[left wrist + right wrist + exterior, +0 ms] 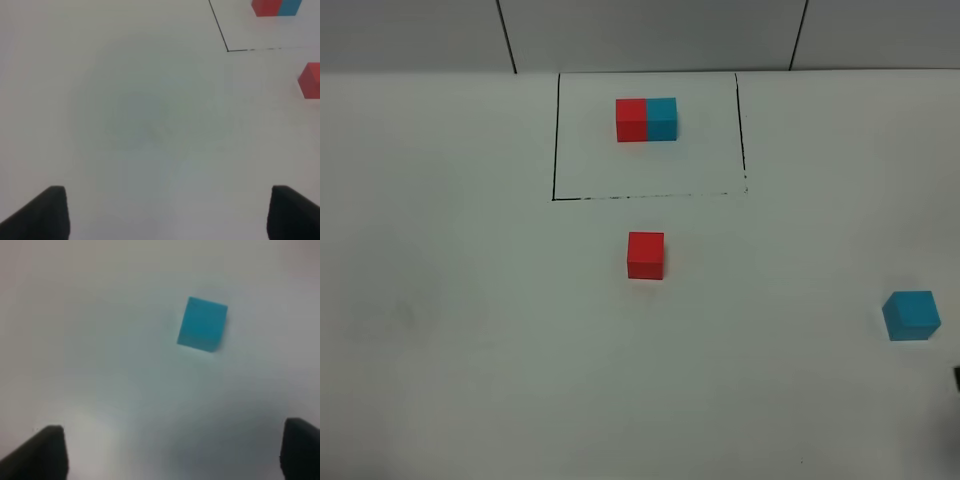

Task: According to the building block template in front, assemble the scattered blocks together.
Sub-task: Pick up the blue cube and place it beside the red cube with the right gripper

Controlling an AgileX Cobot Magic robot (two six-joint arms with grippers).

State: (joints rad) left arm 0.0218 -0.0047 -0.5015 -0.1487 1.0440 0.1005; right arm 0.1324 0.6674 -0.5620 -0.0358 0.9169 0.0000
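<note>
My right gripper grabs the cyan cube by its opposite sides next, to set it against the red cube (pixel 646 255).
The template, a joined red-cyan bar (pixel 646 119), sits inside a thin black drawn rectangle (pixel 556 140) at the far middle of the table; it also shows in the left wrist view (pixel 276 7). The loose red cube (pixel 646 255) lies just in front of the rectangle and shows at the edge of the left wrist view (pixel 311 80). The loose cyan cube (pixel 911 315) lies at the right edge and shows in the right wrist view (pixel 202 323). My left gripper (pixel 165 215) is open and empty over bare table. My right gripper (pixel 172 452) is open and empty, short of the cyan cube.
The white table (pixel 470 330) runs to a grey wall with dark seams (pixel 506 35) at the back. A dark sliver of the right arm (pixel 956 378) shows at the right edge.
</note>
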